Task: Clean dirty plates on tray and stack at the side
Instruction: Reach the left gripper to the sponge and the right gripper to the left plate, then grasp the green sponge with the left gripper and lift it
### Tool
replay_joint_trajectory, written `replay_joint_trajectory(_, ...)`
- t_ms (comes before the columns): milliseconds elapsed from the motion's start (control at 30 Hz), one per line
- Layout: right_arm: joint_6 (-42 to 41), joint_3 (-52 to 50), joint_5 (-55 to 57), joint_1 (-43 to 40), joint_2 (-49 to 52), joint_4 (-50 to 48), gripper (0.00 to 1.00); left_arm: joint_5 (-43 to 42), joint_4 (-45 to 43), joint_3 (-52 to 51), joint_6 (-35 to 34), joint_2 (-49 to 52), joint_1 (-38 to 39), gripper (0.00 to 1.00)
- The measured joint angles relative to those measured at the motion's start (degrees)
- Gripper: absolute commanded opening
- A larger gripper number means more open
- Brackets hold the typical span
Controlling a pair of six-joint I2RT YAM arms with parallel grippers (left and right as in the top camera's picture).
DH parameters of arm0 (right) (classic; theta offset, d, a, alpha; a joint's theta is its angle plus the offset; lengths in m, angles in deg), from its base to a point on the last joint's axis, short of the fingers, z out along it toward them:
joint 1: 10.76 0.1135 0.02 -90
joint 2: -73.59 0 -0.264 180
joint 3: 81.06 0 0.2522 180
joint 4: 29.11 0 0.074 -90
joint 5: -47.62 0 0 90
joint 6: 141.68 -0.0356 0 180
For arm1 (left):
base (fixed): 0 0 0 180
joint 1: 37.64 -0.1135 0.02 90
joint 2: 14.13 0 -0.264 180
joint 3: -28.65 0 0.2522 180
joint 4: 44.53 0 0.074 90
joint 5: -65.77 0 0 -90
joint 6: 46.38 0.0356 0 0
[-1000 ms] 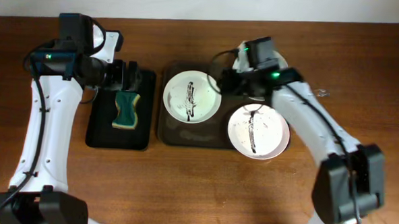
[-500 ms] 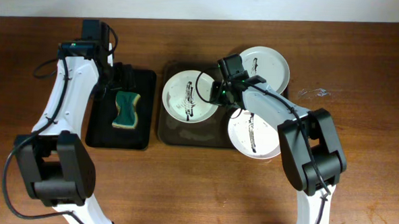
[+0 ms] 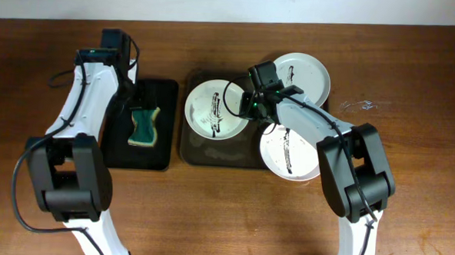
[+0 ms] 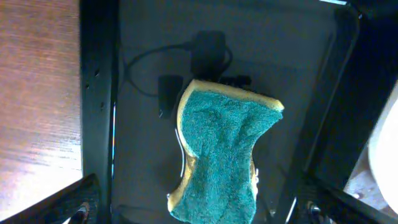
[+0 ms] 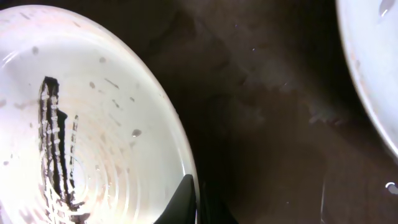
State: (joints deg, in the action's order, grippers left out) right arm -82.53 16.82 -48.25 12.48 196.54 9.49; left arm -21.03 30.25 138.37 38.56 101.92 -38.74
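Observation:
I will next grab the green sponge with my left gripper across its middle [image 3: 144, 127] [image 4: 219, 160], with my fingers on the sponge's long sides. The yellow-edged end will stay free to clean plates.
Three white plates show in the overhead view. One with a dark streak [image 3: 217, 109] lies on the left of the brown tray [image 3: 211, 154]. A second streaked plate [image 3: 289, 152] overhangs the tray's right front. A third plate, also with a dark streak [image 3: 301, 75], lies at the back right. My right gripper [image 3: 251, 107] is shut on the left plate's right rim; in the right wrist view its fingers [image 5: 193, 202] straddle that rim [image 5: 93, 124]. My left gripper [image 3: 142, 102] is open over a green sponge [image 3: 144, 128], its fingers [image 4: 199, 214] on either side of the sponge [image 4: 224, 149].
The sponge lies on a narrow black tray [image 3: 115, 149] left of the brown tray, also seen in the left wrist view [image 4: 143, 124]. Bare wooden table [image 3: 414, 89] surrounds both trays. The brown tray floor [image 5: 267, 124] shows wet smears.
My right gripper has moved left onto the left plate's rim, uncovering the back right plate. My left gripper has shifted over the sponge.

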Motion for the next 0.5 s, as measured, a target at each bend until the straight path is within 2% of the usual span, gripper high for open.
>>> replay_joint_trajectory(133, 0.0, 0.0, 0.0, 0.0, 0.0, 0.0, 0.04, -0.2, 0.8, 0.0, 3.4, 1.0, 0.0, 0.78)
replay_joint_trajectory(233, 0.0, 0.0, 0.0, 0.0, 0.0, 0.0, 0.04, -5.8, 0.7, -0.6, 8.5, 1.7, 0.0, 0.69)
replay_joint_trajectory(300, 0.0, 0.0, 0.0, 0.0, 0.0, 0.0, 0.04, -7.3, 0.4, -1.0, 9.4, 3.5, 0.0, 0.56)
replay_joint_trajectory(400, 0.0, 0.0, 0.0, 0.0, 0.0, 0.0, 0.04, -6.4, 0.2, -2.8, 8.2, 6.7, 0.0, 0.48)
replay_joint_trajectory(467, 0.0, 0.0, 0.0, 0.0, 0.0, 0.0, 0.04, -4.9, 0.2, -3.2, 5.9, 7.5, 0.0, 0.33)
replay_joint_trajectory(500, 0.0, 0.0, 0.0, 0.0, 0.0, 0.0, 0.04, -4.7, 0.2, -3.2, 5.4, 7.5, 0.0, 0.2)
